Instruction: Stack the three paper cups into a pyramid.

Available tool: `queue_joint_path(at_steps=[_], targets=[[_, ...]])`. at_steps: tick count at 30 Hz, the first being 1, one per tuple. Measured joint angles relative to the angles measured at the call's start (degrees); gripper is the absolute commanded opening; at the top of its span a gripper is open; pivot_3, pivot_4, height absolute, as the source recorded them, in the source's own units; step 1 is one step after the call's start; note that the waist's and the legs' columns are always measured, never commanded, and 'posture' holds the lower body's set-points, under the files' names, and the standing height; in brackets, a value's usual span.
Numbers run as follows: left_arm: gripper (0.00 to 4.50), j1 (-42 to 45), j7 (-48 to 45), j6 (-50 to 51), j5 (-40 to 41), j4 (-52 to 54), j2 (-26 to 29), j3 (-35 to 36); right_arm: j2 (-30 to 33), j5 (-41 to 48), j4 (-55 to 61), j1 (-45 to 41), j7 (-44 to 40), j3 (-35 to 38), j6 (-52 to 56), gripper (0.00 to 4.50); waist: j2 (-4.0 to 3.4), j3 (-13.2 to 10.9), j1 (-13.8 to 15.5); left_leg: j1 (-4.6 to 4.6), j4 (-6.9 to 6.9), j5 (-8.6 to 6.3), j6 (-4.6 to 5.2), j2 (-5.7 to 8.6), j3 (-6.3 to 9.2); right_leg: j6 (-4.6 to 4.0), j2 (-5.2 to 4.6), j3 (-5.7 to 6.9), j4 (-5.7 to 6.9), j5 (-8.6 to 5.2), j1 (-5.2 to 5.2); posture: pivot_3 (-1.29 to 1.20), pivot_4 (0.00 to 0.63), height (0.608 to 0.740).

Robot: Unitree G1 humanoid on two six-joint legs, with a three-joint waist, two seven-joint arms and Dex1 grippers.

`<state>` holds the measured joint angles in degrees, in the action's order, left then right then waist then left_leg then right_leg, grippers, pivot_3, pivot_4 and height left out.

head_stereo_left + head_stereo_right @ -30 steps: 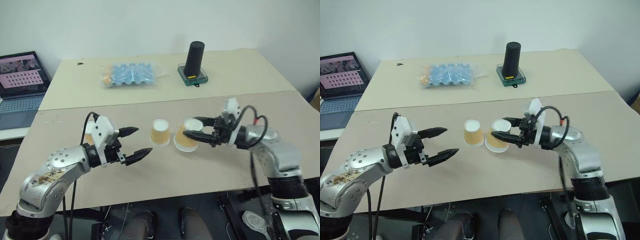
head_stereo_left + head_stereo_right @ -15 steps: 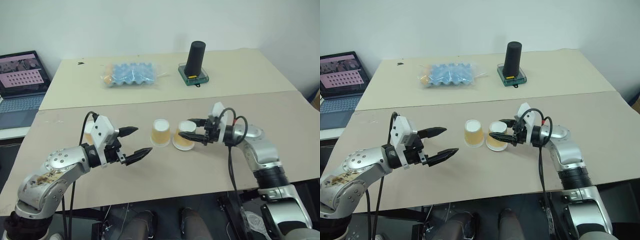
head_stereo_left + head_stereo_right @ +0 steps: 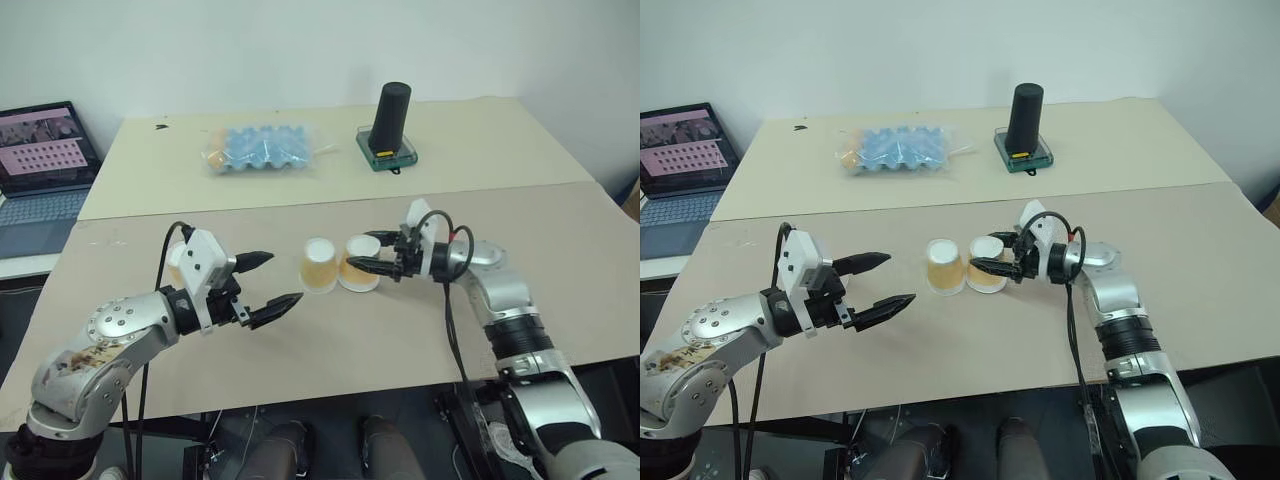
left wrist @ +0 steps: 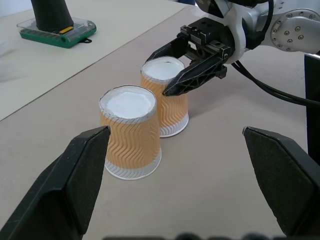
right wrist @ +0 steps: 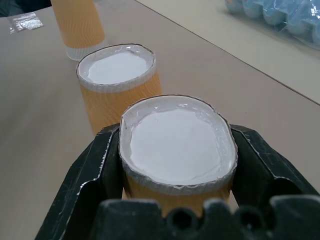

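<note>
My right gripper should open now: the held cup's lower rim (image 3: 359, 285) rests on the tabletop beside the middle cup, so the held cup would stay there.
Three tan ribbed paper cups stand upside down on the near table. My right gripper (image 3: 372, 253) is shut on one cup (image 3: 358, 266), its black fingers (image 5: 95, 170) clamping both sides just below the white base. That cup (image 4: 167, 95) sits right beside the middle cup (image 3: 319, 265), the two about touching. The third cup (image 5: 77, 20) stands further left, partly hidden behind my left wrist (image 3: 177, 268). My left gripper (image 3: 284, 278) hangs open left of the pair with nothing between its fingers.
On the far table stand a tall black cylinder (image 3: 392, 115) on a green base and a bagged blue egg tray (image 3: 258, 148). A laptop (image 3: 40, 150) sits at the far left. A seam runs between the two tables.
My right gripper has carried its cup leftward until it stands against the middle cup. The left gripper has kept still and open.
</note>
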<state>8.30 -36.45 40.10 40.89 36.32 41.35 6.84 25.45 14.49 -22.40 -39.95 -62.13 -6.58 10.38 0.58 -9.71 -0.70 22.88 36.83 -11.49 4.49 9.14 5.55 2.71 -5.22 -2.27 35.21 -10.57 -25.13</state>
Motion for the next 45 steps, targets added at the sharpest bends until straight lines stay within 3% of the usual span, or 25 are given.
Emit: queue_joint_path(at_steps=[6,7,10,20,29,37,40,45], targets=[[4.5,-0.03,0.08,0.03,0.01,0.41,0.0,0.1,-0.66,-0.89,-0.66,-0.3,-0.06,-0.1,-0.22,2.62,0.0,0.0,-0.02,-0.02,0.0,0.0,0.0,0.0,0.0,0.0,0.0,-0.01,0.0,0.0,0.01,0.0,0.15,0.74],[4.5,-0.03,0.09,0.03,0.01,0.5,0.0,0.1,-0.68,-0.91,-0.66,-0.3,-0.05,-0.1,-0.22,3.59,0.0,0.0,-0.04,-0.02,0.0,0.0,0.0,0.0,0.0,0.0,0.0,-0.01,0.01,0.0,0.01,0.0,0.15,0.74],[4.5,-0.04,0.15,0.03,0.0,0.51,-0.01,0.1,-0.72,-0.91,-0.66,-0.24,-0.07,-0.1,0.01,4.47,0.0,0.0,-0.04,-0.02,0.0,0.0,-0.01,0.0,0.0,0.0,0.0,-0.01,0.02,0.0,0.01,0.0,0.15,0.74],[4.5,-0.02,0.0,0.03,-0.03,0.5,-0.01,0.1,0.34,-1.4,-0.21,0.1,0.34,0.2,0.08,4.47,0.0,0.0,-0.01,-0.02,0.0,0.0,-0.01,0.0,0.0,0.0,0.0,-0.01,0.01,0.0,0.01,0.0,0.15,0.74],[4.5,0.16,-0.53,0.02,-0.06,0.34,-0.1,0.01,7.38,1.12,12.26,7.66,0.52,3.89,5.53,4.47,0.0,0.0,0.3,-0.01,0.0,0.0,0.0,-0.02,0.0,-0.01,-0.03,-0.03,0.04,0.0,0.0,0.0,0.15,0.74],[4.5,0.16,0.01,0.01,-0.27,0.29,-1.1,-0.02,9.47,3.62,20.58,5.08,2.34,5.51,10.96,4.47,0.0,0.0,0.12,0.01,0.0,-0.01,0.02,0.0,0.0,-0.01,-0.05,-0.01,0.0,0.0,0.02,0.0,0.15,0.74],[4.5,0.15,1.67,-0.11,-0.83,0.29,-2.58,-0.03,11.29,3.85,22.45,1.2,2.03,5.49,12.05,4.47,0.01,0.0,0.2,0.01,0.0,-0.02,0.02,-0.02,0.0,0.0,-0.05,0.0,-0.02,0.0,0.02,0.0,0.15,0.74],[4.5,1.29,21.97,-2.8,-12.84,0.12,-15.75,0.89,16.42,4.28,28.95,0.39,-5.17,1.29,13.15,4.47,0.11,0.01,0.99,0.06,0.08,-0.04,0.06,-0.03,0.01,0.01,-0.21,0.05,-0.15,0.02,0.11,0.0,0.15,0.74]])
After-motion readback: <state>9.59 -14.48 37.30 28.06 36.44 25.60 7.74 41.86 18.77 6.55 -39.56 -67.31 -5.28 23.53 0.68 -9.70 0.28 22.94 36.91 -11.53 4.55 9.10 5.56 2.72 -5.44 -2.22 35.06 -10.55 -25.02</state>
